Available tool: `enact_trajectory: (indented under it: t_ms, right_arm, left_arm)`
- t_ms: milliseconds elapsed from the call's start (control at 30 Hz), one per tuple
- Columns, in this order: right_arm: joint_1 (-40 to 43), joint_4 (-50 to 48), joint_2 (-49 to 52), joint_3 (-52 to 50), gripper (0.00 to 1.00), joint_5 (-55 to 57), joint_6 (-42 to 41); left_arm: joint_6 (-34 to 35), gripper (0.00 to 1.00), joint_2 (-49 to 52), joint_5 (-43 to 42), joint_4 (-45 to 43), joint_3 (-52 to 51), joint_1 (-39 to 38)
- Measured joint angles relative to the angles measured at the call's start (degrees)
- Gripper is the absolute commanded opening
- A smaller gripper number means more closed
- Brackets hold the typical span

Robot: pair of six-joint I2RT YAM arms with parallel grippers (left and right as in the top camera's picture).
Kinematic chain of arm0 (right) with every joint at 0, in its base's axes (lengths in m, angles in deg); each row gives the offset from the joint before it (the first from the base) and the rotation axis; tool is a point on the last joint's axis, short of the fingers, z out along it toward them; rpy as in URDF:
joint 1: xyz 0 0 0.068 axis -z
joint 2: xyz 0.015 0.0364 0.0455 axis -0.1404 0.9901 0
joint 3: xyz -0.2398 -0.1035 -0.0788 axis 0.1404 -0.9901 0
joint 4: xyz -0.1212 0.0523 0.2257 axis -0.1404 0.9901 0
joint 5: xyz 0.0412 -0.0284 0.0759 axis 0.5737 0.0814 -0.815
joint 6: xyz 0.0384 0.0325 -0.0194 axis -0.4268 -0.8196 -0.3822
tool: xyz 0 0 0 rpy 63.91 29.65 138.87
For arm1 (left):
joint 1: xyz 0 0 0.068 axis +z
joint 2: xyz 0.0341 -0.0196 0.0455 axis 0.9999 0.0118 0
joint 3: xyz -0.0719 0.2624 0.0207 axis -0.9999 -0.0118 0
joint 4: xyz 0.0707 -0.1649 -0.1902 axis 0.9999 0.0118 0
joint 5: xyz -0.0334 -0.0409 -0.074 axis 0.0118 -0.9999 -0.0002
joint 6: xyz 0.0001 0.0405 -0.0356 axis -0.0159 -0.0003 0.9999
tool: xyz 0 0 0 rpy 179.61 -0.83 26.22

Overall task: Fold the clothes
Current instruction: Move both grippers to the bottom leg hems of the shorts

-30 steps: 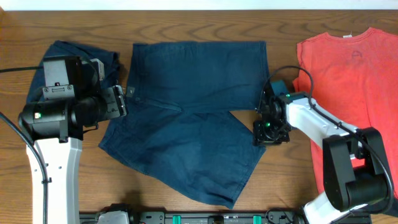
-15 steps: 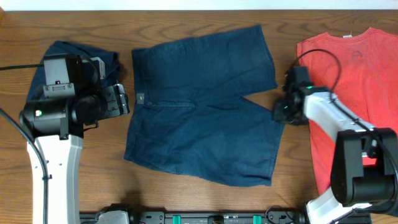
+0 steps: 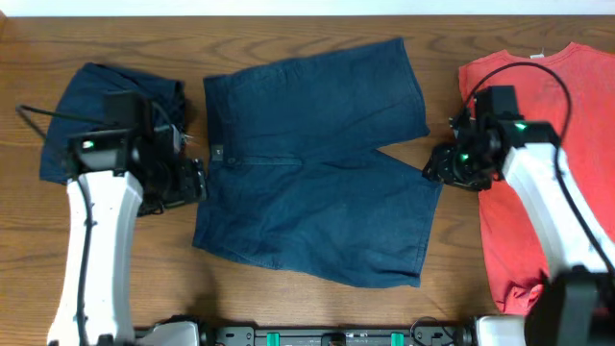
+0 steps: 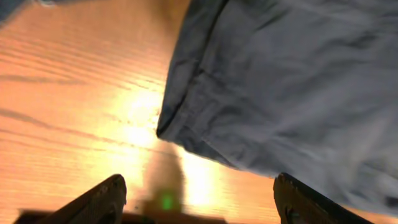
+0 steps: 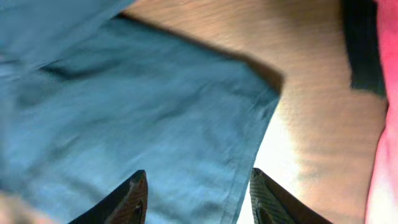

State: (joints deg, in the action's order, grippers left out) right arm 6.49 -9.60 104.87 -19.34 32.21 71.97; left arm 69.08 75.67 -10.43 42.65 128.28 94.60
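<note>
I will next grab the navy shorts at the waistband's near corner with my left gripper, to fold the near leg over the far leg.
Dark navy shorts (image 3: 317, 163) lie spread flat in the middle of the table, waistband to the left, legs to the right. My left gripper (image 3: 187, 180) is open and empty beside the waistband's lower corner, which shows in the left wrist view (image 4: 186, 118). My right gripper (image 3: 440, 171) is open and empty over the lower leg's hem corner (image 5: 249, 124). A second pair of navy shorts (image 3: 86, 86) lies folded at the far left. A coral-red T-shirt (image 3: 548, 144) lies at the right.
The wooden table (image 3: 288, 317) shows along the front edge. A black cable (image 3: 538, 72) loops over the T-shirt behind the right arm. The T-shirt's edge (image 5: 388, 93) sits close to the right gripper.
The shorts' lower leg went to the right and toward the back. My right gripper moved right along the leg hem and stands open. My left arm shifted down toward the waistband's lower corner.
</note>
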Motion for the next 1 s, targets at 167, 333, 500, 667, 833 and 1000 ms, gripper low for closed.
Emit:
enact_trajectory:
  t_ms: [167, 333, 500, 667, 833, 1000]
  right_arm:
    - [0.0, 8.1, -2.2, 0.5, 0.51, -2.0, -0.3]
    - [0.0, 9.3, -2.1, -1.7, 0.5, -2.4, -0.3]
    - [-0.2, 7.8, -2.1, -6.4, 0.5, -2.8, -1.1]
    - [-0.3, 6.6, -2.1, -11.3, 0.49, -3.0, -2.6]
    - [-1.4, 3.7, -2.1, -17.0, 0.46, -4.2, -4.0]
    - [-4.0, 0.2, -2.1, -23.1, 0.48, -6.2, -6.7]
  left_arm:
    - [4.2, 0.68, 5.6, 1.0, -6.6, -9.5, 1.2]
    - [7.4, 0.57, 12.4, 0.7, -11.9, -16.3, 2.6]
    - [8.6, 0.39, 17.7, -1.6, -16.3, -19.3, 2.8]
    - [9.1, 0.07, 20.2, -3.8, -16.9, -19.6, 2.9]
    - [8.9, 0.06, 20.2, -4.6, -17.0, -19.6, 2.9]
    - [8.9, 0.06, 20.2, -4.7, -16.9, -19.6, 2.9]
